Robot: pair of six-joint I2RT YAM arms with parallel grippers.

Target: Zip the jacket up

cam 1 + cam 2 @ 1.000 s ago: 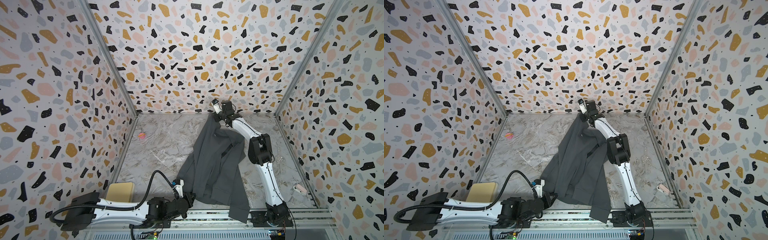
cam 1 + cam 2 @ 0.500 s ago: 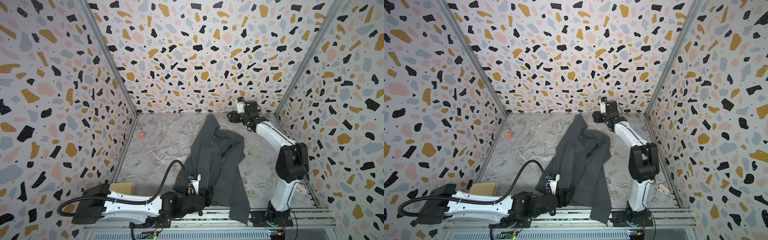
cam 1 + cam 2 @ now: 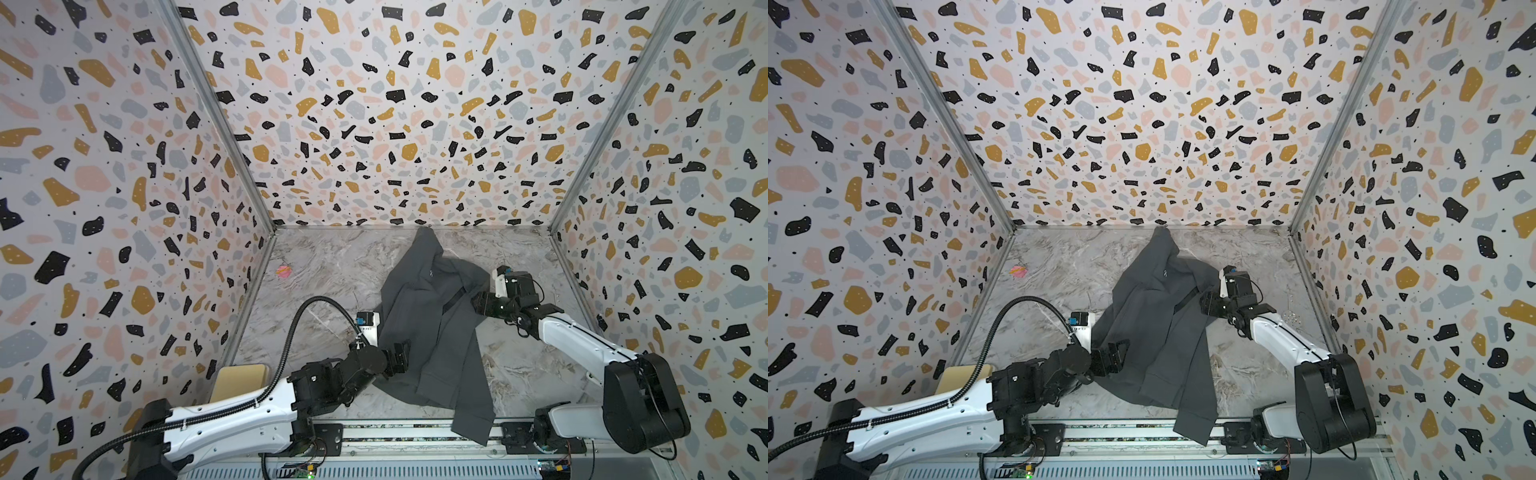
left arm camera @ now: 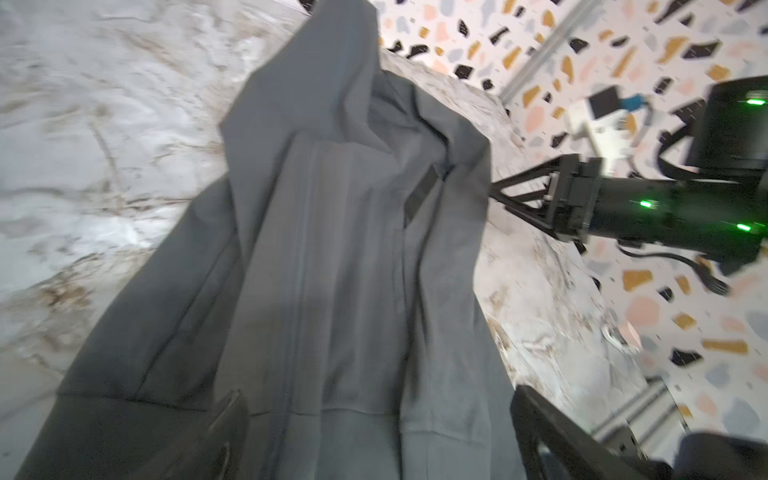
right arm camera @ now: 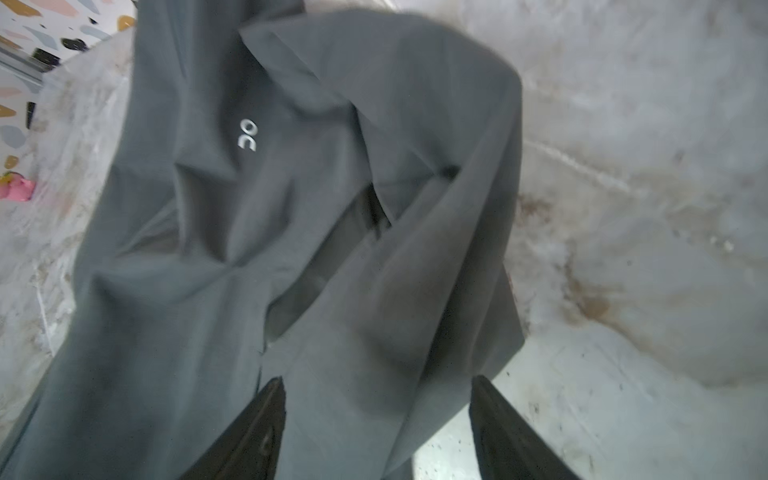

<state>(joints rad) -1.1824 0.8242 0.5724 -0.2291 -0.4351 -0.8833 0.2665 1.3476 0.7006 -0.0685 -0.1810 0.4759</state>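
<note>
The left gripper grips the jacket (image 3: 432, 332) by its side edge near the hem next, to spread the jacket flat and leave the zipper free.
The dark grey jacket (image 3: 432, 332) (image 3: 1154, 328) lies crumpled on the marble floor, running from the back wall to the front rail, where a sleeve end hangs over. Its white logo (image 5: 247, 135) faces up and a black trim strip (image 3: 453, 300) shows near the chest. My left gripper (image 3: 401, 358) (image 3: 1115, 357) is at the jacket's lower left edge. In the left wrist view it (image 4: 378, 411) stands open over the fabric. My right gripper (image 3: 478, 301) (image 3: 1206, 303) is at the jacket's upper right edge. In the right wrist view it (image 5: 378, 399) is open above a fold.
A small pink object (image 3: 284, 271) lies on the floor near the left wall. A tan block (image 3: 239, 376) sits at the front left corner. The metal rail (image 3: 395, 432) runs along the front edge. Patterned walls close in three sides.
Both grippers have opened and let go of the jacket. The right arm left the collar at the back wall and now sits at the jacket's right edge. The left gripper moved farther along the left edge.
</note>
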